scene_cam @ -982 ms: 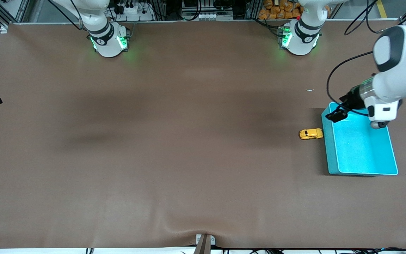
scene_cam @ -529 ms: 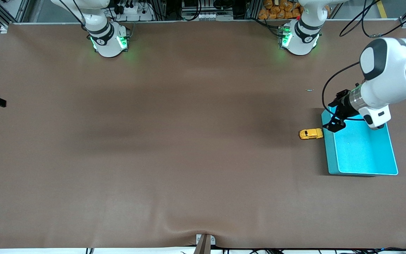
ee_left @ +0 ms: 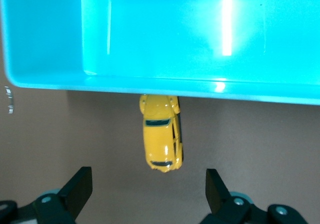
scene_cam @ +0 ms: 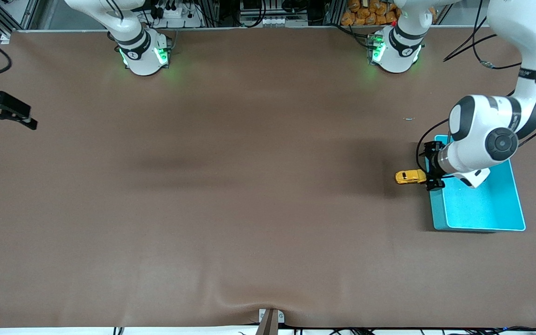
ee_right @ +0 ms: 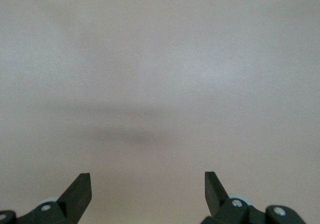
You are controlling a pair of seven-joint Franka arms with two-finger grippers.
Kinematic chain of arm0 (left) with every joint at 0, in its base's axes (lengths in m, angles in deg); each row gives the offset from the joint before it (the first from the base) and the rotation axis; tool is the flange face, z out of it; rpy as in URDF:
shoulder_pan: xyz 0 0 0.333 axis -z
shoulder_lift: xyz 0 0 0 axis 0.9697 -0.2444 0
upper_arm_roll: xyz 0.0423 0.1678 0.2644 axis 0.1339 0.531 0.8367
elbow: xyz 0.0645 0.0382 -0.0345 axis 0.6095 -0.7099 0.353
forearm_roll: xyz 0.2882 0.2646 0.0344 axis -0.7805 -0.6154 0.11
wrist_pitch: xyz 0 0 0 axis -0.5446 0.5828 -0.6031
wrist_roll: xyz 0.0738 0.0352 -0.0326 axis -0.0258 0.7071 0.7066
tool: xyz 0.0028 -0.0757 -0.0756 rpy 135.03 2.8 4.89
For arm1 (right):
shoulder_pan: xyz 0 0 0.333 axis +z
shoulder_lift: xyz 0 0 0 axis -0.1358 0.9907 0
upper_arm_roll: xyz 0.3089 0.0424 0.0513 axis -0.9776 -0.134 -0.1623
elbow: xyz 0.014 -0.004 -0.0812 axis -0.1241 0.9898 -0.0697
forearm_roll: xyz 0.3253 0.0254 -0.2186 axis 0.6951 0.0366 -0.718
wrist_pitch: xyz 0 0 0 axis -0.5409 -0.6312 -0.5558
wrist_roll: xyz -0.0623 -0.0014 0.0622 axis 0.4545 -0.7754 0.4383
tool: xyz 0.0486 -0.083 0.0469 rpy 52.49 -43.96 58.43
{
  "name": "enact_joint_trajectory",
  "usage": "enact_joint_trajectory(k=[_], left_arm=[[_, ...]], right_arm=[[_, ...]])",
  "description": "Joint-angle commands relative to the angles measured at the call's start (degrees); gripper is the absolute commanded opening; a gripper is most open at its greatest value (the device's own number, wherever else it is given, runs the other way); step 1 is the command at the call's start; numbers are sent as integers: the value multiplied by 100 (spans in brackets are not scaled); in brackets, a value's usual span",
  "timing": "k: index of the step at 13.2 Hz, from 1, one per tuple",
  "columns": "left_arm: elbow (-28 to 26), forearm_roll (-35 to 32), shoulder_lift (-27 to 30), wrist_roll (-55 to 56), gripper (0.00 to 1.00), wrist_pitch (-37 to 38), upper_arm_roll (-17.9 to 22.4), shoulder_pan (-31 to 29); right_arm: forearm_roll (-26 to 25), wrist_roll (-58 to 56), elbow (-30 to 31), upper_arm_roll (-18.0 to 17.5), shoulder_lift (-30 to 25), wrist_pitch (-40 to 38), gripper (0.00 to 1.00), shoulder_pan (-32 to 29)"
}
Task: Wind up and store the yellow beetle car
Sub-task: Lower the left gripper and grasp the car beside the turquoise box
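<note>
The yellow beetle car (scene_cam: 410,177) should be stored in the teal bin (scene_cam: 482,209), so I should grab the car by its door sides with my left gripper next.
The yellow beetle car (scene_cam: 410,177) (ee_left: 161,139) stands on the brown table, close against the outer wall of the teal bin (scene_cam: 482,209) (ee_left: 150,33), on the bin's side toward the right arm's end. My left gripper (scene_cam: 432,168) (ee_left: 149,184) hangs open over that bin wall next to the car. In the left wrist view the car lies just ahead of the spread fingers (ee_left: 80,184), apart from them. My right gripper (scene_cam: 12,125) (ee_right: 147,184) is open and empty over bare table at the right arm's end.
Nothing lies in the bin, which sits at the left arm's end. A tiny speck (scene_cam: 409,118) lies on the table farther from the front camera than the car. The table cover bulges at the near edge (scene_cam: 270,309).
The left arm has swung down from over the bin's farther corner to the bin wall beside the car. The right gripper has come in from the table's edge. The car has not moved.
</note>
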Motion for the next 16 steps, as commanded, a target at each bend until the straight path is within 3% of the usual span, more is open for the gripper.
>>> enact_joint_trajectory(k=[1,8,16], left_arm=[[29,-164,-142,197,100,-210,-23,-12],[-735,-743,-248,741,100,-1307,-23,-4],[-762,-1076,-573,1286,100,-1704,12,14]], right_arm=[[-121,130,740,-12,-456,348,100,74],[-112,-116,187,-30,-421,-74,100,4],[-463,456,134,-179,-438,-144,100,65]])
